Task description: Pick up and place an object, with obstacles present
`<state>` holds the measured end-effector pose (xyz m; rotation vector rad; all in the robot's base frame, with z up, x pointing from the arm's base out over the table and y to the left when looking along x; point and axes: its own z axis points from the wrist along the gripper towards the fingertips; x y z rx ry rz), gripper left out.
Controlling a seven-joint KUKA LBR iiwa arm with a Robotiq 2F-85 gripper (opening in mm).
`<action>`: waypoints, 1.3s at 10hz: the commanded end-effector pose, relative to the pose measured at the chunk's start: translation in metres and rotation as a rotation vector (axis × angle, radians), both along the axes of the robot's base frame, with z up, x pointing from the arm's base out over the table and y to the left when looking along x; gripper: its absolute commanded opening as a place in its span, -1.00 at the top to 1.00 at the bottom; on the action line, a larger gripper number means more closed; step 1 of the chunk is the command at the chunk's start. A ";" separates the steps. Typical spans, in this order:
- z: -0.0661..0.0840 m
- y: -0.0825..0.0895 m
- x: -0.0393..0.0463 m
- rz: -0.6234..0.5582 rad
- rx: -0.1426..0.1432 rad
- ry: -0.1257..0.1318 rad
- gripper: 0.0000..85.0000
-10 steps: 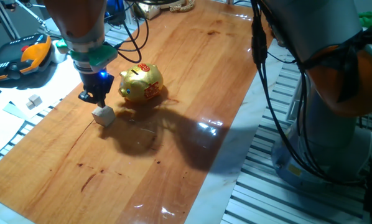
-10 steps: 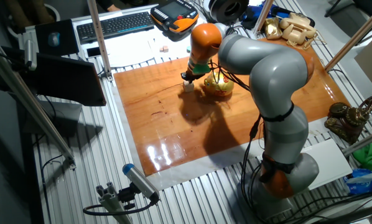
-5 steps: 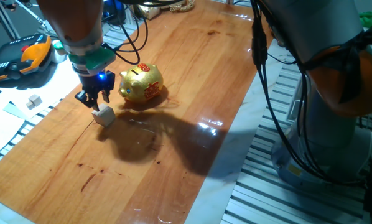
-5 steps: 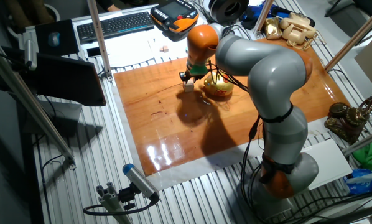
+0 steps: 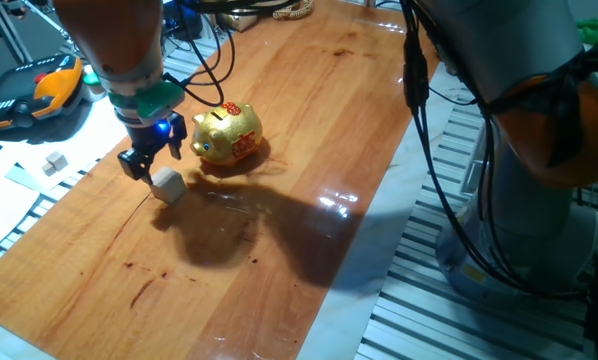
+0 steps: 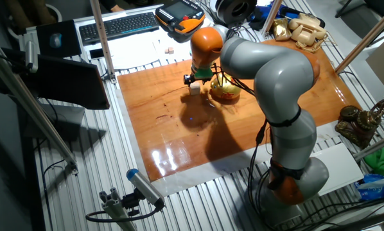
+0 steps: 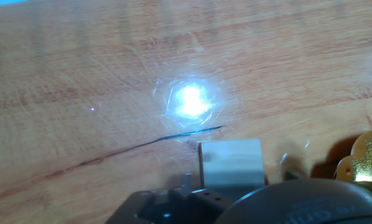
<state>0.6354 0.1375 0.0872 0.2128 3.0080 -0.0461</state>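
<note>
The gripper takes hold of the small pale beige cube by its opposite sides next, to carry the cube past the piggy bank (image 5: 229,135).
The pale beige wooden cube (image 5: 166,184) rests on the wooden table (image 5: 309,120), just left of the gold piggy bank (image 5: 229,135) with red markings. My gripper (image 5: 151,160) hangs just above and slightly left of the cube, fingers spread and holding nothing. In the other fixed view the gripper (image 6: 193,81) is over the cube (image 6: 194,90), beside the piggy bank (image 6: 225,90). In the hand view the cube (image 7: 231,163) lies at the bottom centre and the piggy bank (image 7: 369,158) at the right edge. The fingertips show there at the bottom edge, on either side of the cube.
A smaller whitish cube (image 5: 54,161) lies on white paper off the table's back edge. An orange hand controller (image 5: 49,90) and a keyboard (image 6: 118,25) are behind. The arm's base (image 6: 295,173) stands at the table's right side.
The gripper's fingers have spread apart. The hand has risen a little and shifted left. The cube and piggy bank have stayed put.
</note>
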 end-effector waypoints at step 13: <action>-0.030 0.000 0.0072 0.054 0.003 0.017 -1.00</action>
